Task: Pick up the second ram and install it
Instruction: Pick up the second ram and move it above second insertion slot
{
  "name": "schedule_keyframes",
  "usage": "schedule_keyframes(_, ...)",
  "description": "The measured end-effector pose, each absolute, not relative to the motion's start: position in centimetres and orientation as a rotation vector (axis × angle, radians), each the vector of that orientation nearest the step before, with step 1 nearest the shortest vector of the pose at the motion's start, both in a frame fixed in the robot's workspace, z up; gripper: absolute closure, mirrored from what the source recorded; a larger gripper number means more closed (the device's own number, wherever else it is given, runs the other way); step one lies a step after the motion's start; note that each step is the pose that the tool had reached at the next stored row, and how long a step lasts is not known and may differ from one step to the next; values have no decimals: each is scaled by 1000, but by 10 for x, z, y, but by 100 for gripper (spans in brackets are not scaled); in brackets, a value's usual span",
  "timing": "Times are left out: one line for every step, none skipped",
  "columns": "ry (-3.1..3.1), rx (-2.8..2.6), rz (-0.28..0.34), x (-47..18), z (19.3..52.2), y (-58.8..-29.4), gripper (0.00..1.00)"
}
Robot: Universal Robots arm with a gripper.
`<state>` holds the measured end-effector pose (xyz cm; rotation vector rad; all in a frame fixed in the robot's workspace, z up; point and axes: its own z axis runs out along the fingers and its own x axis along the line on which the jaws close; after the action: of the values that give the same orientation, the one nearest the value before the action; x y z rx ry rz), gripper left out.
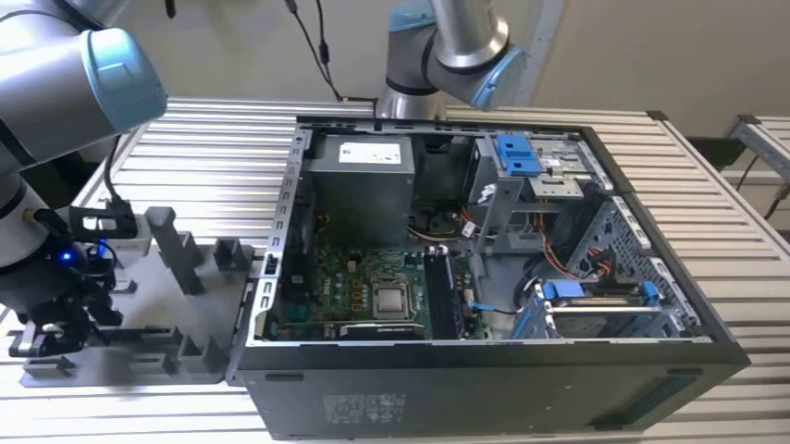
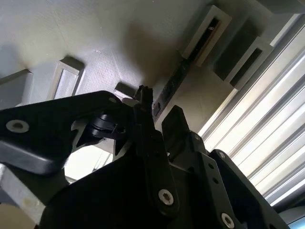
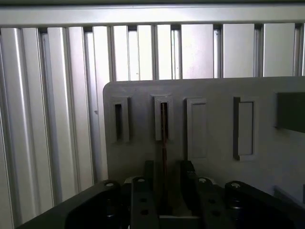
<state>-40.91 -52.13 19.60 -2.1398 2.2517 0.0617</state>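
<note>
My gripper grabs the second ram by the long edge opposite its contacts next, to seat it in the memory slot.
The second ram [image 3: 164, 129] stands on edge in a slot of the grey tray [image 3: 214, 124], showing as a thin dark strip in the first wrist view. In the second wrist view the ram [image 2: 172, 85] runs from a raised grey slot block down between my fingers. My gripper [image 3: 167, 179] is open and straddles the stick, one finger [image 3: 148, 174] on each side with a gap to it. In the exterior view my gripper [image 1: 50, 338] sits low over the tray [image 1: 161, 310] at the exterior view's left.
An open computer case [image 1: 494, 231] lies to the exterior view's right of the tray, with its motherboard and black memory slots [image 1: 442, 294] exposed. Upright grey blocks [image 1: 173, 245] stand on the tray. A second arm [image 1: 445, 55] stands behind the case. The table top is slatted aluminium [image 3: 57, 119].
</note>
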Motion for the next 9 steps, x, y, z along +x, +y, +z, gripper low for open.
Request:
schedule_keyframes(2252, -2140, 62, -409, 196, -521, 67)
schedule_keyframes(2252, -2140, 61, -409, 196, -521, 73)
schedule_keyframes(2252, -2140, 61, -409, 196, -521, 73)
schedule_keyframes(2252, -2140, 61, -409, 196, -521, 73)
schedule_keyframes(2252, -2140, 61, -409, 196, -521, 79)
schedule_keyframes(2252, -2140, 61, -409, 196, -521, 79)
schedule_keyframes(2252, -2140, 61, -409, 196, -521, 79)
schedule_keyframes(2251, -2141, 61, -409, 196, -521, 79)
schedule_keyframes(2250, -2142, 60, -409, 196, -521, 79)
